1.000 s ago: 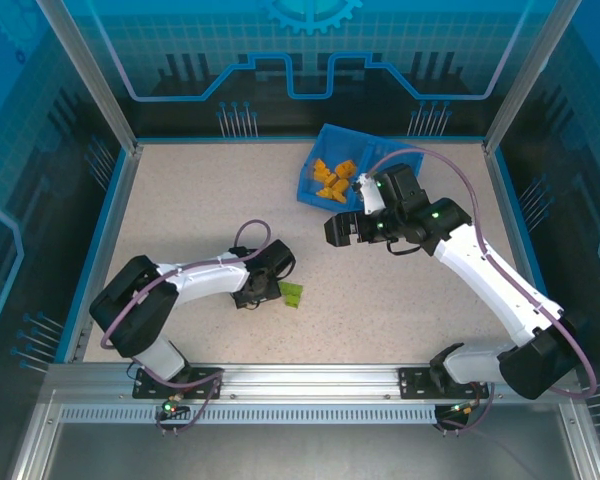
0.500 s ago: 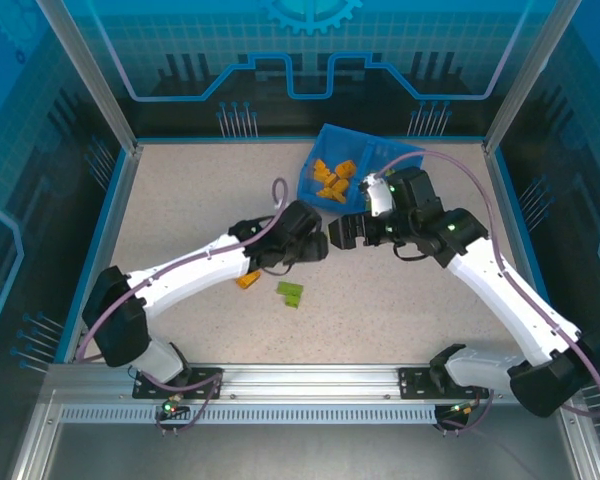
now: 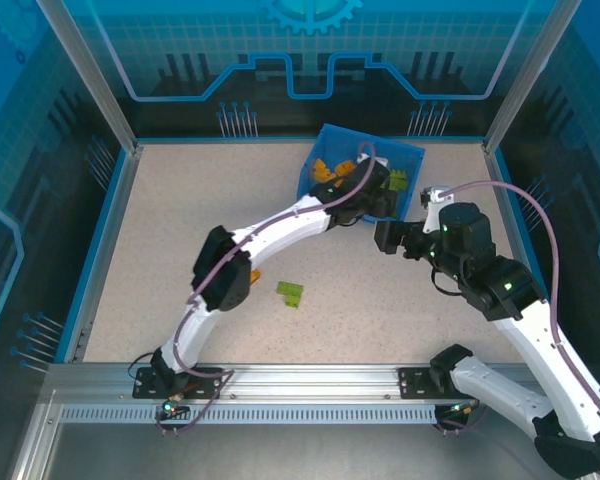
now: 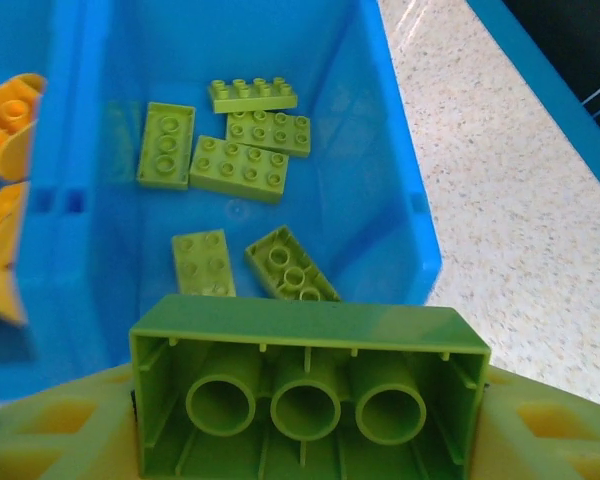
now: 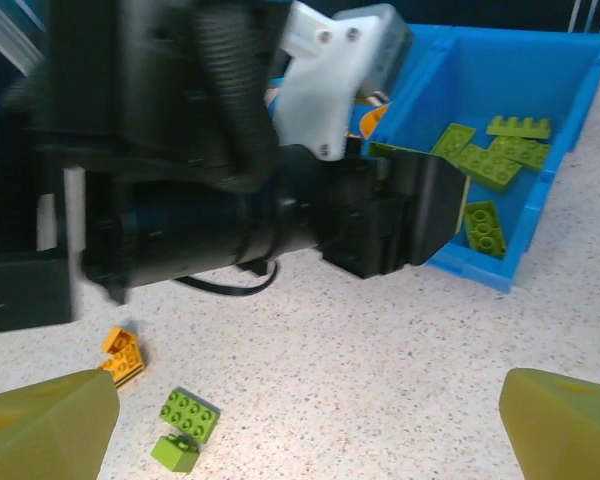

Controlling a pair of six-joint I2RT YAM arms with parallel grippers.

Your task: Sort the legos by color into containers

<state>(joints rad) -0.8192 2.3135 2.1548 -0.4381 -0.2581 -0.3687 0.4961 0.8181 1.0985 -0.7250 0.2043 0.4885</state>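
The brick (image 4: 310, 345) covers the near edge of the green legos' section and would end there, so it is too early for my left gripper to release. Next, it should go about 6 cm outward and about 4 cm down, toward the green legos.
My left gripper (image 4: 308, 420) is shut on a light green lego brick (image 4: 310, 345), its hollow underside facing the camera, held over the right compartment of the blue tray (image 4: 405, 215). Several green legos (image 4: 238, 165) lie in that compartment, and orange legos (image 4: 5, 115) lie in the left one. From above, the left gripper (image 3: 378, 190) reaches over the tray (image 3: 332, 135). My right gripper (image 3: 385, 238) stands open and empty just below the tray. Two green legos (image 5: 187, 415) and an orange lego (image 5: 121, 354) lie on the table.
The left arm (image 3: 280, 225) stretches diagonally across the table, and its black wrist (image 5: 230, 200) stands close in front of my right gripper. The loose green legos (image 3: 290, 293) lie near the left arm's elbow. Blue walls edge the table.
The left arm has swung from the table's middle up to the tray with the green brick in its grip. The right arm has drawn back to the right, away from the tray.
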